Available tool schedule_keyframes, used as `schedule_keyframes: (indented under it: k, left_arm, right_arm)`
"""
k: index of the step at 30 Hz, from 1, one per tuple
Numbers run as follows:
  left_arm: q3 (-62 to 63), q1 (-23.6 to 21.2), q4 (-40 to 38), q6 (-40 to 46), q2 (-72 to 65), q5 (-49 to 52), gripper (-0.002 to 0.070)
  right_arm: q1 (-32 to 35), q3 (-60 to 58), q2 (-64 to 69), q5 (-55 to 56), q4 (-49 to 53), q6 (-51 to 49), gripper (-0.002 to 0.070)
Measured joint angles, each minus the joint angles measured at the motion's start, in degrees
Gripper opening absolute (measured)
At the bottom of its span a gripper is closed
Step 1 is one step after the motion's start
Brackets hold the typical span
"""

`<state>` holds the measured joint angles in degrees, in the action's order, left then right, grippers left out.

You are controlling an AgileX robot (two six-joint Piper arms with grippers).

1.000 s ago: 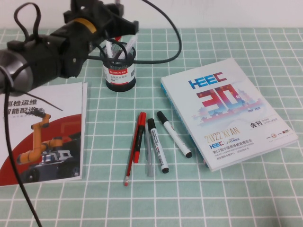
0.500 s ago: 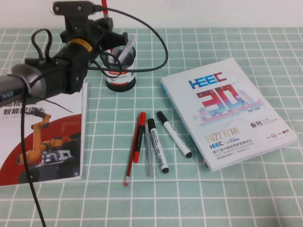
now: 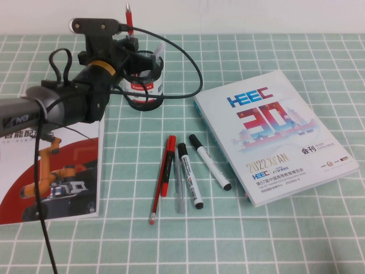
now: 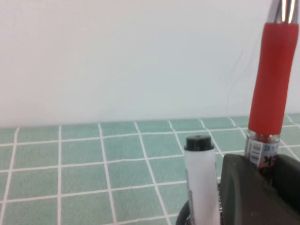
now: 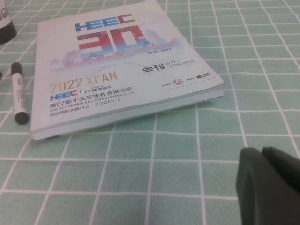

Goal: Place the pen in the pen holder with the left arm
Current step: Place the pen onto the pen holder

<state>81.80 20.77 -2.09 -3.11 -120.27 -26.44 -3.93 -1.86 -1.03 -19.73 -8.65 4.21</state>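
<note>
The red pen (image 3: 129, 20) has its lower end inside the pen holder's rim (image 3: 153, 54) and would stay in, so the left gripper should open.
My left gripper (image 3: 129, 47) is shut on a red pen (image 3: 129, 20) and holds it upright, tip up, over the near-left rim of the black mesh pen holder (image 3: 147, 90) at the back of the table. In the left wrist view the red pen (image 4: 272, 89) stands clamped between the dark fingers (image 4: 243, 192) of the left gripper (image 4: 265, 166). A white marker (image 4: 201, 187) stands in the holder right beside it. My right gripper (image 5: 272, 187) is shut and empty, low over the mat near the book, and does not show in the high view.
Several loose pens lie mid-table: a red pen (image 3: 169, 164), a red pencil (image 3: 156, 197), a clear pen (image 3: 179, 185) and two black-capped markers (image 3: 190, 174) (image 3: 210, 161). A HEEC book (image 3: 274, 131) lies to the right, a brochure (image 3: 51, 165) to the left.
My left arm has swung left and lowered. The red pen now stands upright in full view, lower over the holder than half a second ago.
</note>
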Motion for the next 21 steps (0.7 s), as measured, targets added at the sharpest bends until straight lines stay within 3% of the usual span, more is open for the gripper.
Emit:
schedule_keyframes:
  k: [8,17,21]
  left_arm:
    - [0.0,-0.4,-0.6,0.3,-0.1,0.1,0.0076]
    - [0.0,-0.4,-3.7,0.6,-0.1,0.7,0.0232]
    - [0.0,-0.4,-7.0,1.1,-0.1,0.8,0.0256]
  right_arm:
    - [0.0,0.0,0.0,0.0,0.0,0.0,-0.0020]
    - [0.0,0.0,0.0,0.0,0.0,0.0,-0.0020]
    - [0.0,0.0,0.0,0.0,0.0,0.0,-0.0020]
